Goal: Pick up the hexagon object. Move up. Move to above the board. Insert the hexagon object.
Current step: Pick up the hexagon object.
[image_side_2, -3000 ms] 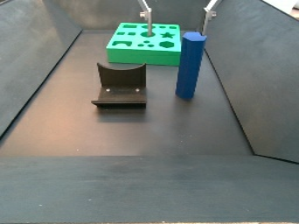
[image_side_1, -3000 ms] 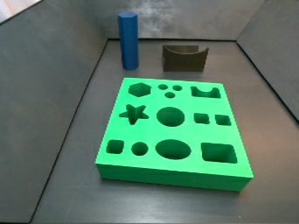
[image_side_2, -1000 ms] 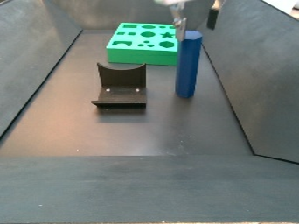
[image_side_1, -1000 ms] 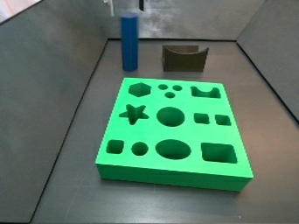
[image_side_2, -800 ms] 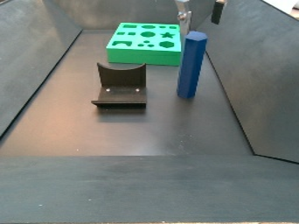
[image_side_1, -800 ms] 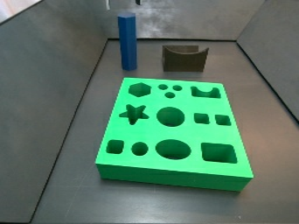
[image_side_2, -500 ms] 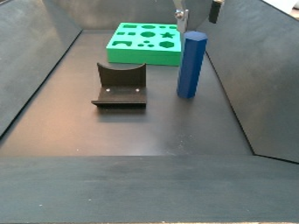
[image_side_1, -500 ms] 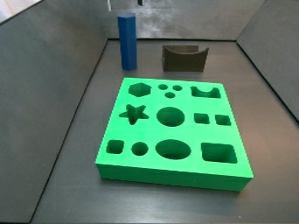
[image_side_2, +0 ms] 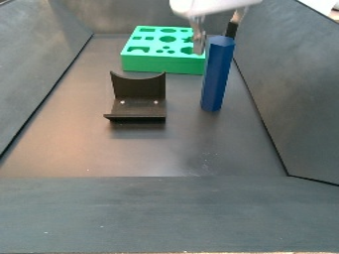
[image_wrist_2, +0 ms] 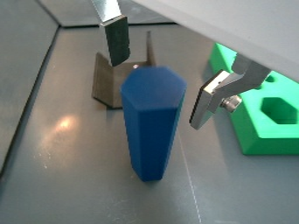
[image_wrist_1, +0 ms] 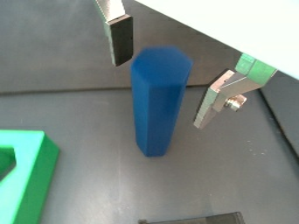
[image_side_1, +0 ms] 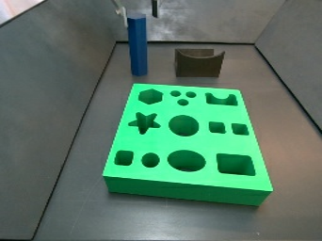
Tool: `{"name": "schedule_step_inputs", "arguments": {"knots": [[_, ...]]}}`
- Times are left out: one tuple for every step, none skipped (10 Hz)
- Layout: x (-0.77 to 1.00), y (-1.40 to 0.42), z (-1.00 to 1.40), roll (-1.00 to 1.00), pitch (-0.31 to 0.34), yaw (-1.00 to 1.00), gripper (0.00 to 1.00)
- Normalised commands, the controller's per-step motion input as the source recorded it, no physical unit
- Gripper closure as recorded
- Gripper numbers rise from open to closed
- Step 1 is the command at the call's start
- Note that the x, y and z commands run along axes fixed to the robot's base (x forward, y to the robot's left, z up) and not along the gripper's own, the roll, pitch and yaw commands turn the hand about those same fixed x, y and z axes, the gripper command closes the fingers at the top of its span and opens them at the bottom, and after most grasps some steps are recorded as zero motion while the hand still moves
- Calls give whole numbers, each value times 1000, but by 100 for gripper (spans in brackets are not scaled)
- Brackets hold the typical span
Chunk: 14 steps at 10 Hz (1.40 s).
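I need to grab the blue hexagon object by its top next, so the object's lower end stays free to go into the board.
The hexagon object, a tall blue post, stands upright on the dark floor in both side views and in the middle of both wrist views. My gripper is open right over the post. Its fingers stand on either side of the post's top with gaps to it. The green board lies flat with its shaped holes empty. Its edge shows in both wrist views.
A dark olive arch-shaped block sits on the floor beside the post. Grey sloping walls close in the floor on both sides.
My gripper has come down over the post. Its open fingers now flank the post's top. The post has not moved.
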Motion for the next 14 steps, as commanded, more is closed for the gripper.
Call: {"name": "schedule_step_inputs", "arguments": {"knots": [[0,0,-377,0,-104,423,0],[0,0,0,-3,-39,0,0],[0,0,0,0,0,0,0],[0,0,0,0,0,0,100],[0,0,0,0,0,0,100],[0,0,0,0,0,0,100],[0,0,0,0,0,0,100],[0,0,0,0,0,0,100],[0,0,0,0,0,0,100],[0,0,0,0,0,0,100],[0,0,0,0,0,0,100],[0,0,0,0,0,0,100],[0,0,0,0,0,0,100],[0,0,0,0,0,0,100]]}}
